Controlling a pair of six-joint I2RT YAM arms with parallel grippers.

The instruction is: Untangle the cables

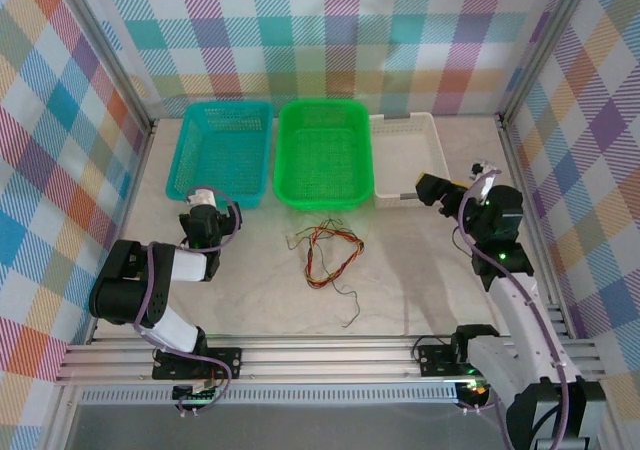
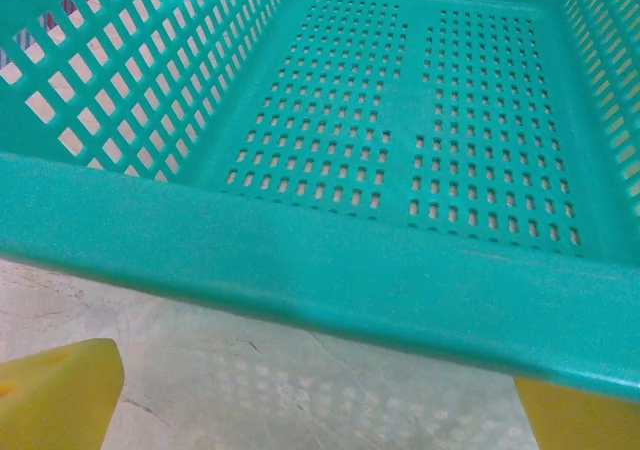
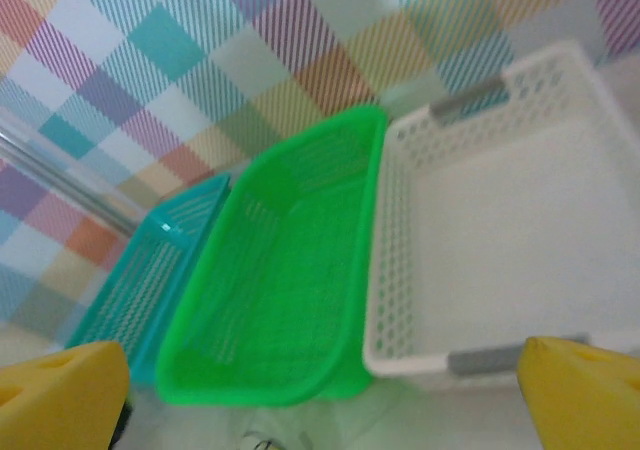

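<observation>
The right gripper grabs the cables by the bundled side facing the white basket next. The opposite side stays free for the left gripper to untangle.
The cables lie in one loose tangle of red, orange, yellow-tan and dark wires on the table, just in front of the green basket. One thin strand trails toward the near edge. My left gripper is well to the left of the tangle, at the teal basket's near rim. It is open, its yellow fingertips spread wide with bare table between them. My right gripper hangs to the right of the tangle, by the white basket's near edge. It is open too, with nothing between its yellow fingertips.
Three baskets stand in a row at the back: teal, green and white. The white basket has grey handles. Checked walls and metal frame posts close in both sides. A rail runs along the near edge.
</observation>
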